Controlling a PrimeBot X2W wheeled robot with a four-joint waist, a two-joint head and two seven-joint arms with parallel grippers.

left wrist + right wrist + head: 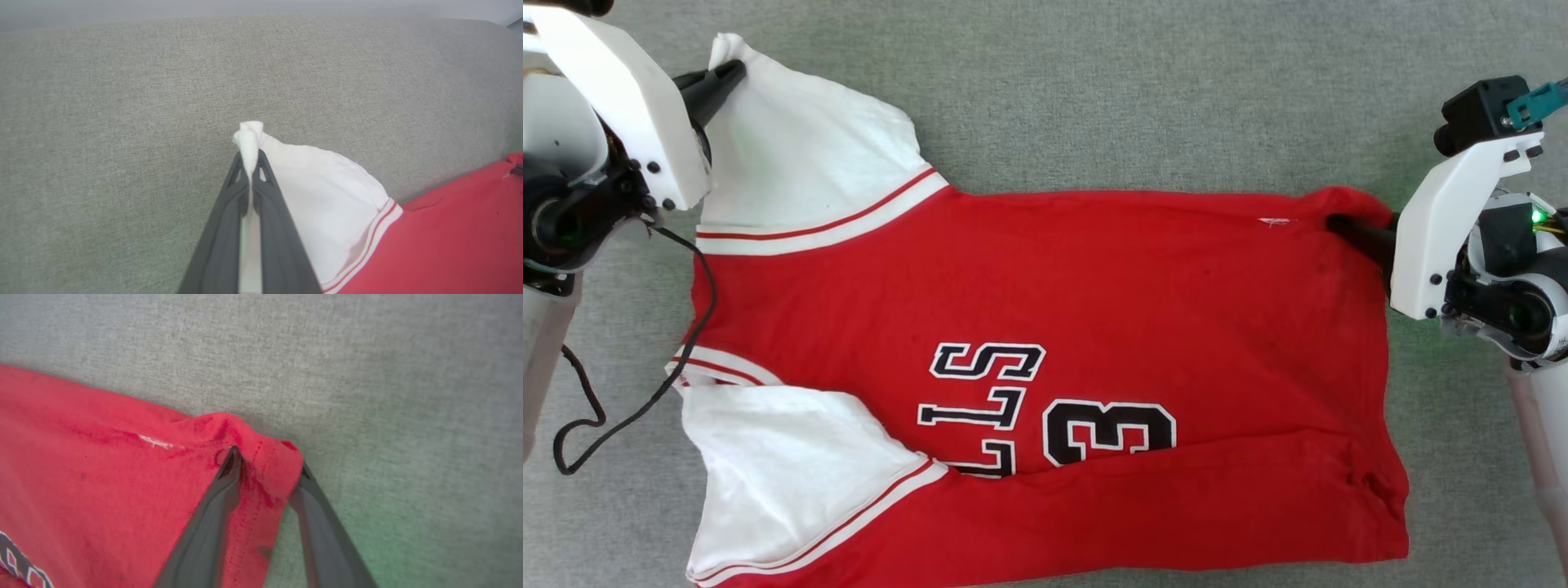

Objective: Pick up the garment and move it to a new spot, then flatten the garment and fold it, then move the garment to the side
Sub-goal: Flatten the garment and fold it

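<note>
The right gripper takes hold of the shirt by its red hem corner (1356, 204) beside the small white stitching (1273, 221) next, to fold the shirt.
The garment (1094, 286), a red shirt with white sleeves and a black "3", lies spread sideways on the grey cloth surface. Its near long edge is folded up over part of the lettering. My left gripper (734, 69) is at the upper left, shut on the tip of the far white sleeve (327, 192); the left gripper (249, 159) pinches a small white tuft. My right gripper (1339, 224) is at the far right hem corner. In the right wrist view the right gripper (265, 467) stands open, with the red hem corner (269, 457) bunched between its spread fingers.
A loose black cable (698, 327) hangs from my left arm and loops over the shirt's left edge and the surface. The grey fabric surface (1135, 98) stretches beyond the garment at the far side and to the right.
</note>
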